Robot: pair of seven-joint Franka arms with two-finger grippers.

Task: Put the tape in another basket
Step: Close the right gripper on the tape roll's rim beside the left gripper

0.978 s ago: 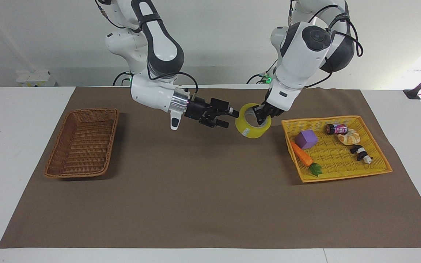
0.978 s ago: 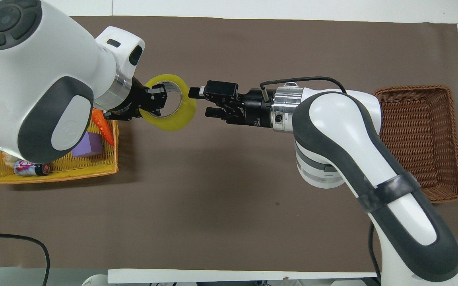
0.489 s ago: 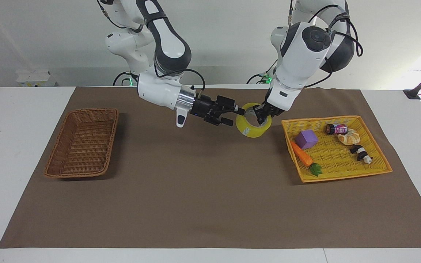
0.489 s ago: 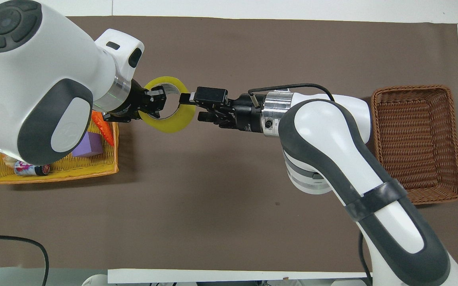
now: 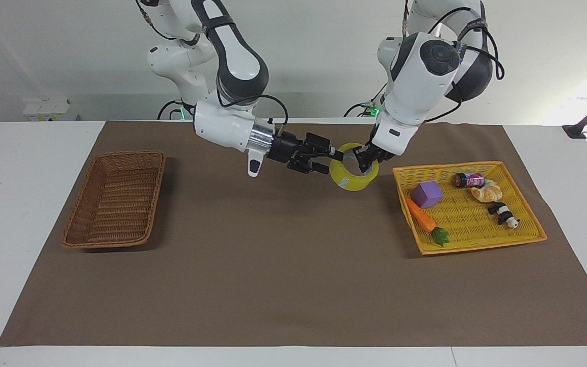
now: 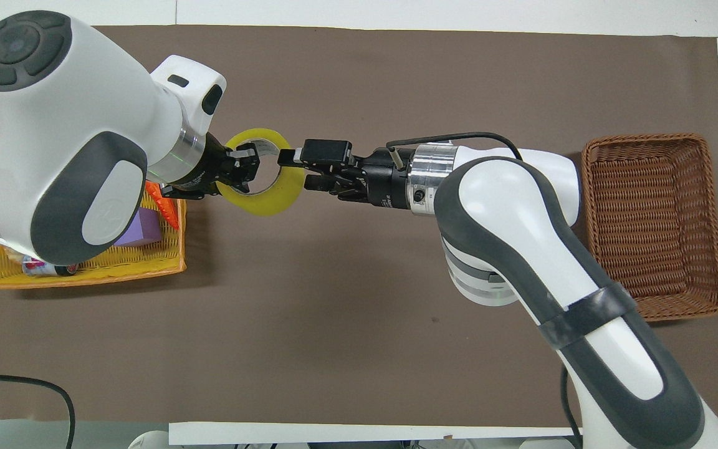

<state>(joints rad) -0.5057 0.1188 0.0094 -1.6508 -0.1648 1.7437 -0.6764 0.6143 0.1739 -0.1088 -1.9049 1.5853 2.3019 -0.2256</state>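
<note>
The right gripper grabs the tape by its ring's side (image 6: 289, 183) next, to carry the tape into the wicker basket (image 6: 654, 224).
The yellow tape roll (image 5: 350, 179) hangs in the air over the brown mat, between the two containers and close to the yellow tray. My left gripper (image 5: 364, 162) is shut on the roll's wall, on the side toward the tray, with one finger inside the core. It also shows in the overhead view (image 6: 244, 171), as does the tape (image 6: 272, 199). My right gripper (image 5: 330, 160) is open, level with the roll, its fingers straddling the roll's wall on the side toward the wicker basket; it shows in the overhead view too (image 6: 293, 168). The brown wicker basket (image 5: 112, 155) stands at the right arm's end (image 6: 646, 138).
The flat yellow tray (image 5: 477, 224) at the left arm's end holds a purple cube (image 5: 426, 194), a toy carrot (image 5: 422, 218), a small bottle (image 5: 469, 179), a bread piece (image 5: 487, 191) and a panda figure (image 5: 502, 214). A brown mat (image 5: 273, 265) covers the table.
My right gripper has moved toward the tape and its open fingers now reach around the roll's wall. My left gripper has kept hold of the roll almost in place.
</note>
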